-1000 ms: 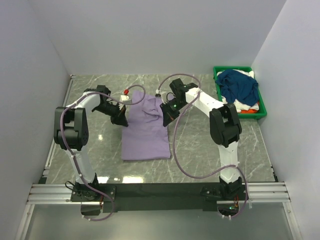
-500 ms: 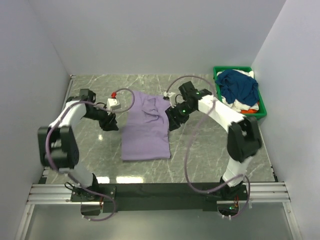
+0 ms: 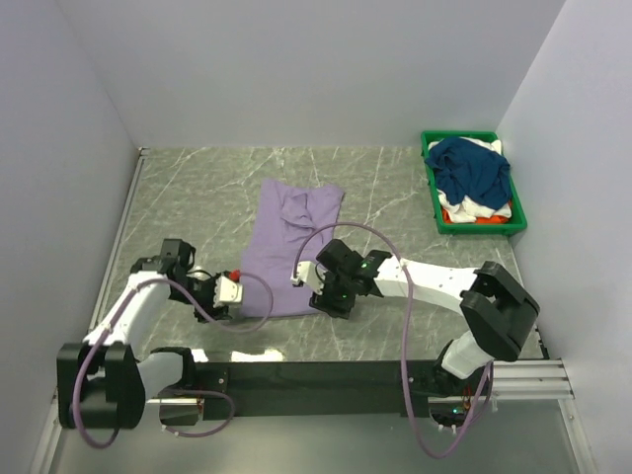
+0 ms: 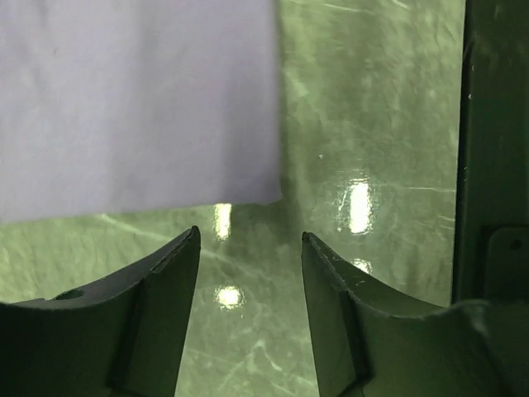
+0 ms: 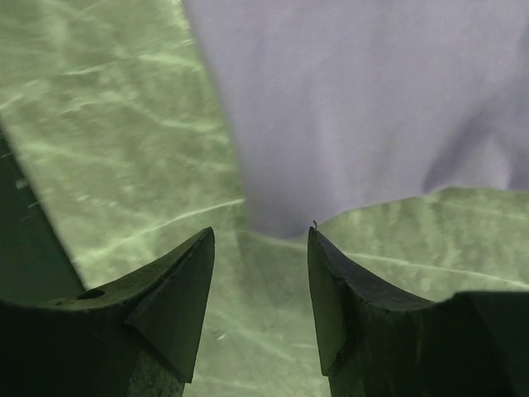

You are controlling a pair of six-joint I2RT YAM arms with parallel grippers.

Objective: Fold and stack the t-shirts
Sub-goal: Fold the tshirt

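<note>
My left gripper is to grab the lavender t-shirt's near corner (image 4: 263, 190) next, opposite my right gripper's corner. The t-shirt's near end can then be folded over evenly.
A light lavender t-shirt (image 3: 293, 242) lies flat in the middle of the table, folded into a long strip. My left gripper (image 3: 235, 302) is low at its near left corner, open and empty. In the left wrist view (image 4: 250, 238) the shirt's corner (image 4: 140, 107) lies just ahead of the fingertips. My right gripper (image 3: 321, 296) is at the near right corner, also open and empty. The right wrist view (image 5: 260, 233) shows the shirt's corner (image 5: 355, 107) just beyond the tips. A navy t-shirt (image 3: 474, 168) lies over white and orange garments in the bin.
A green bin (image 3: 433, 188) stands at the back right against the right wall. White walls close the table on the left, back and right. A black rail (image 3: 316, 375) runs along the near edge, close behind both grippers.
Both grippers have opened and let go of the lavender shirt's sides, about halfway along. Both arms have swung toward me, down to the shirt's near corners. The shirt now lies flat.
</note>
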